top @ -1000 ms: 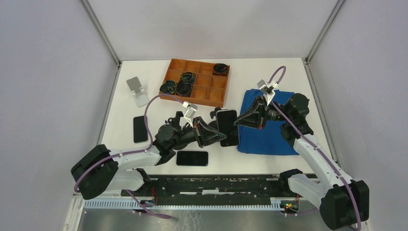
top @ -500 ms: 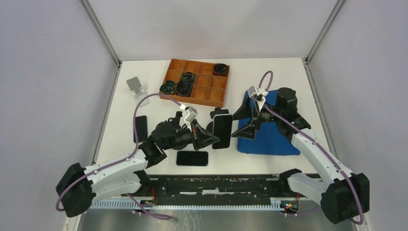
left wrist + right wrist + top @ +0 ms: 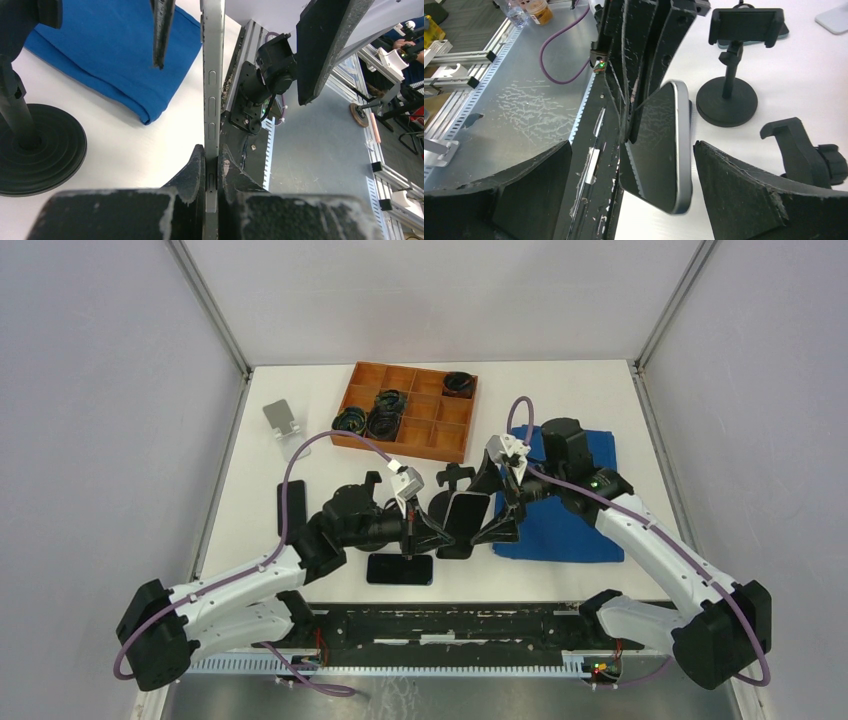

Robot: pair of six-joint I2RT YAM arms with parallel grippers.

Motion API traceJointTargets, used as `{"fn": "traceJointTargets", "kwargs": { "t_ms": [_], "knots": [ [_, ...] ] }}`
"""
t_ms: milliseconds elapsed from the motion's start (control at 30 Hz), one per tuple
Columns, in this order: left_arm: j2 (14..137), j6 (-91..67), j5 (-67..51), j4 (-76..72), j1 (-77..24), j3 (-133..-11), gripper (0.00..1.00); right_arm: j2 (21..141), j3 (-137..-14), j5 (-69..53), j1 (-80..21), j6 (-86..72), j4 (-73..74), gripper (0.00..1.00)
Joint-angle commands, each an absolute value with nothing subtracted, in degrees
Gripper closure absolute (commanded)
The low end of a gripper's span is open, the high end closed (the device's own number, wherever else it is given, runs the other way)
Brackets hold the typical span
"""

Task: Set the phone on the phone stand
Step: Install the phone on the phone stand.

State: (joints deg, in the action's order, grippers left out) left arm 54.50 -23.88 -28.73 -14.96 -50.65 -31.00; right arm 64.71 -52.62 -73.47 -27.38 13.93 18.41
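My right gripper should close on the phone now, because its fingers reach down along both sides of the phone.
A dark phone (image 3: 462, 525) hangs above the table's front middle, with my left gripper (image 3: 425, 528) shut on its lower end. In the left wrist view the phone (image 3: 213, 75) runs edge-on out of the shut gripper (image 3: 214, 162). My right gripper (image 3: 497, 505) is open, one finger on each side of the phone (image 3: 659, 150) without touching it. A black clamp-type phone stand (image 3: 455, 477) rises just behind the phone. A second black stand (image 3: 728, 97) is farther left, and a silver stand (image 3: 283, 422) sits at the back left.
A second phone (image 3: 400, 568) lies flat below the held one, and another (image 3: 290, 508) lies at the left. An orange compartment tray (image 3: 408, 410) with black coils sits at the back. A blue cloth (image 3: 570, 515) lies under the right arm.
My right gripper has opened and swung left, so its fingers now flank the phone. The left gripper has tilted the phone and drawn it slightly left and nearer.
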Motion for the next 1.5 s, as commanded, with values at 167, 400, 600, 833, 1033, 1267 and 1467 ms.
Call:
{"fn": "traceJointTargets", "kwargs": {
  "t_ms": [167,400,600,833,1033,1267,1467],
  "knots": [
    [55.51,-21.15,-31.09,-19.74,-50.80,-34.51,0.98,65.08,-52.16,-75.23,-28.21,9.08,13.37,0.26],
    [54.87,-21.34,-30.94,-20.53,-50.80,-33.66,0.98,65.29,-50.83,-75.31,-28.39,7.22,11.37,0.38],
    [54.04,-21.88,-30.89,-21.62,-50.80,-32.86,0.98,65.35,-49.83,-74.97,-28.35,6.59,10.56,0.38],
    [54.10,-21.97,-29.91,-21.43,-50.80,-32.61,0.98,65.12,-49.86,-75.47,-28.42,6.21,10.02,0.64],
    [53.96,-22.15,-27.80,-20.66,-50.80,-32.83,0.98,64.45,-49.67,-77.26,-28.37,5.17,8.47,0.99],
    [52.53,-22.65,-19.22,-13.04,-50.80,-35.55,0.67,62.70,-50.82,-78.01,-24.31,7.33,9.43,1.00],
    [49.80,-23.69,-7.93,-1.49,-50.80,-41.29,0.33,59.88,-51.57,-80.09,-13.40,13.79,14.22,1.00]
  ]
}}
